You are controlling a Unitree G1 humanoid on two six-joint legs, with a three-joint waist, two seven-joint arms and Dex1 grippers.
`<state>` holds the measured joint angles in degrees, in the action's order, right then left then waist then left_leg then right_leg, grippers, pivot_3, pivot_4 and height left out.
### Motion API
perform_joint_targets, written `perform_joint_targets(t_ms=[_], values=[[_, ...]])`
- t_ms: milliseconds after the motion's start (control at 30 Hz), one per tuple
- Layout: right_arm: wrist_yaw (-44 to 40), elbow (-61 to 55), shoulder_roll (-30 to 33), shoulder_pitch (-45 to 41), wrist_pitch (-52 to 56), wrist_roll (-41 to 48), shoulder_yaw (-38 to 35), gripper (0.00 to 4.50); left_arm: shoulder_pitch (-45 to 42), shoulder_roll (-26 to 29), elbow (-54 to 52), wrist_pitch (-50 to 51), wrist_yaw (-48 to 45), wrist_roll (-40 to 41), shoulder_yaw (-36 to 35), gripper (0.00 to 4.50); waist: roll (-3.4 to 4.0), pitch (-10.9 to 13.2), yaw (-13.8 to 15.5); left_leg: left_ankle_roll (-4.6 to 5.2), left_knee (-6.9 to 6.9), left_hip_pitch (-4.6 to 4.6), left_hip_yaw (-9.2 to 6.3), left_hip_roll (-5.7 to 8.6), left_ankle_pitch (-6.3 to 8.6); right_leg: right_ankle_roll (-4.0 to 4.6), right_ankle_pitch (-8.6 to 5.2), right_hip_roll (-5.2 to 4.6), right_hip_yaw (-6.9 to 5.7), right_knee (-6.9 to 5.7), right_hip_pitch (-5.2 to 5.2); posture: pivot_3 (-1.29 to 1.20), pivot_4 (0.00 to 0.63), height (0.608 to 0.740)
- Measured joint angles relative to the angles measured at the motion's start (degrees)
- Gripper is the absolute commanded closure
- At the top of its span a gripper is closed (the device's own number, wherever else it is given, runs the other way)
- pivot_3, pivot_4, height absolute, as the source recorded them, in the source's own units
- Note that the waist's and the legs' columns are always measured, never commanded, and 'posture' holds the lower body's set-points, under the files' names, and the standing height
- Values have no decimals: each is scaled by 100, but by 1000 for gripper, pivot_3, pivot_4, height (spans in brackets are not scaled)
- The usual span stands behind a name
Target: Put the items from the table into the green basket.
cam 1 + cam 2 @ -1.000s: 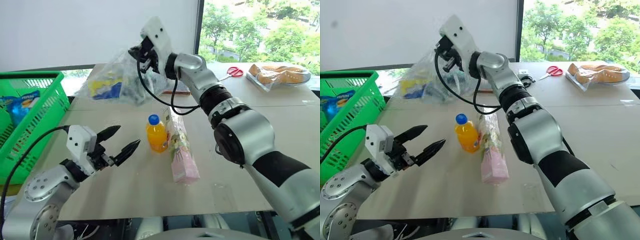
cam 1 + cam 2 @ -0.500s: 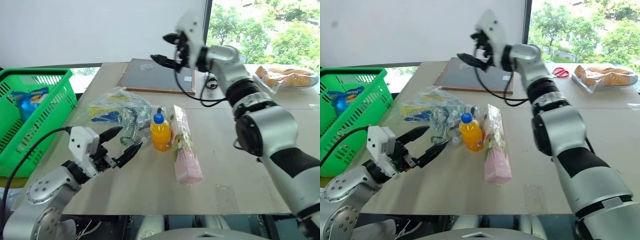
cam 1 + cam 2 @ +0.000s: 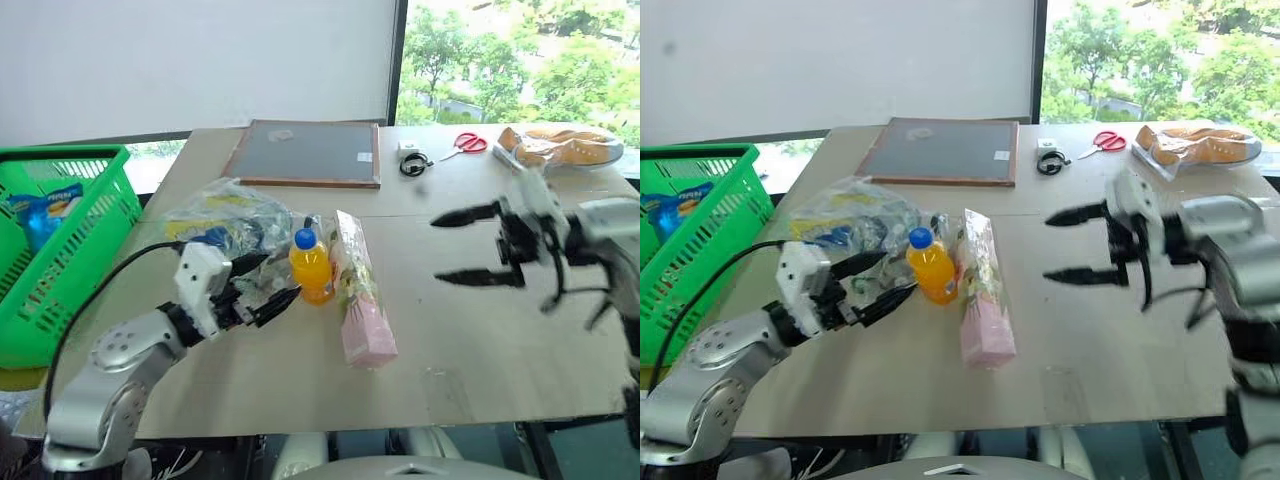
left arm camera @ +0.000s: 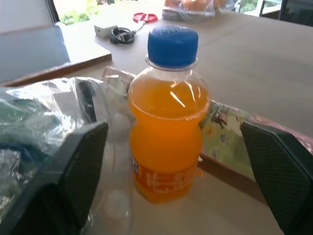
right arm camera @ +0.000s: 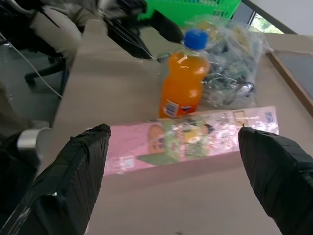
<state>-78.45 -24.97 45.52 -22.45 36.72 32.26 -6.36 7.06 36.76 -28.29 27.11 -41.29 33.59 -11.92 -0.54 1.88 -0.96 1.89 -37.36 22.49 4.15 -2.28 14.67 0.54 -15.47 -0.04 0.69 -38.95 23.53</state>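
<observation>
My fingers stop short of the orange bottle's body [image 3: 311, 271] [image 4: 166, 147], so I need to move my left gripper toward the bottle first and then close it on the bottle.
The orange drink bottle [image 3: 312, 270] with a blue cap stands upright mid-table. The long pink-ended packet [image 3: 360, 298] lies against its right side, and the crinkly clear bag [image 3: 222, 218] of yellow-blue packets lies at its left. My left gripper [image 3: 281, 276] is open and level at the bottle's left, over the bag's edge. In the left wrist view the bottle [image 4: 168, 122] stands just ahead between the two fingers [image 4: 73, 176], untouched. My right gripper [image 3: 435, 250] hangs open and empty over bare table to the right of the packet. The green basket [image 3: 95, 215] stands at the far left.
A blue packet [image 3: 42, 208] lies in the basket. A dark framed board [image 3: 305, 150] lies at the back, with a black cable coil [image 3: 411, 163], red scissors [image 3: 466, 143] and a bag of bread [image 3: 560, 146] at the back right. The table [image 3: 300, 380] ends close in front.
The right gripper let go of the crinkly bag, which now lies left of the bottle. The right arm swung from the back to the table's right side. My left gripper moved closer to the bottle.
</observation>
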Motion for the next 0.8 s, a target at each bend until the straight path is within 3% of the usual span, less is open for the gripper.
perform_joint_targets(t_ms=[133, 567, 700, 800], values=[[671, -1016, 122, 678, 391, 472, -303, 39, -288, -75, 530, -189, -128, -254, 286, 0, -22, 8, -95, 0, -4, -55, 12, 3, 0, -8, -4, 3, 16, 8, -49, -89, 12, 740], [1951, -1465, 126, 1135, 605, 1828, -1157, 39, -873, -253, 1449, -675, -347, -900, 824, 0, -51, 8, -171, 1, 2, -62, 18, 4, 1, -7, -3, 7, 27, 11, -56, -124, 13, 740], [2061, -1547, 361, 1172, 630, 2092, -1220, 0, -886, -279, 1542, -801, -473, -935, 842, 1767, -54, 9, -172, 1, 0, -62, 20, 5, 1, -9, -4, 4, 28, 13, -56, -125, 18, 740], [2095, -1621, 404, 1256, 607, 2176, -1218, 0, -913, -308, 1490, -924, -479, -931, 799, 2404, -58, 5, -170, 1, 0, -71, 23, 5, 1, -18, -8, 1, 31, 12, -64, -111, 21, 740]])
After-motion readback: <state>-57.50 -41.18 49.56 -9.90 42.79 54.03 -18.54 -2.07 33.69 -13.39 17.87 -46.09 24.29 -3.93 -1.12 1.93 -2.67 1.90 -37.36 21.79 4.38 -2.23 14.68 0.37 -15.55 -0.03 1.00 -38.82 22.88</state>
